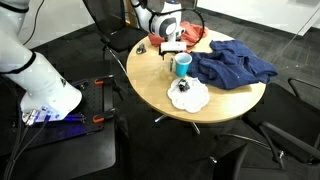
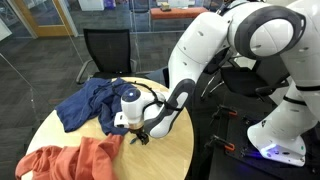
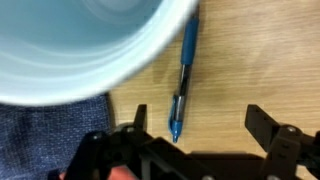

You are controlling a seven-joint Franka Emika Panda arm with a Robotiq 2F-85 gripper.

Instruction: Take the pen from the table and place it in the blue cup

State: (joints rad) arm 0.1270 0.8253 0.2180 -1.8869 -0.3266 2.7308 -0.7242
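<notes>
My gripper is ready to close on the pen, because the pen's lower end is between my fingers low over the table in the wrist view.
In the wrist view a blue pen (image 3: 183, 80) lies on the wooden table (image 3: 230, 60), its tip pointing away from me. The light blue cup (image 3: 80, 40) fills the upper left, its rim next to the pen's far end. My gripper (image 3: 200, 125) is open and empty, low over the table, with the pen's button end between the fingers, nearer the left one. In an exterior view the cup (image 1: 182, 65) stands near the table's middle, with the gripper (image 1: 172, 47) just behind it. In another exterior view the gripper (image 2: 135, 136) hides most of the pen and the cup.
A dark blue cloth (image 1: 232, 64) covers the table's side beside the cup and shows in the wrist view (image 3: 40, 130). An orange cloth (image 2: 70, 160) lies at the table edge. A white cloth (image 1: 188, 95) with a dark object sits near the front. Chairs (image 2: 105, 48) ring the table.
</notes>
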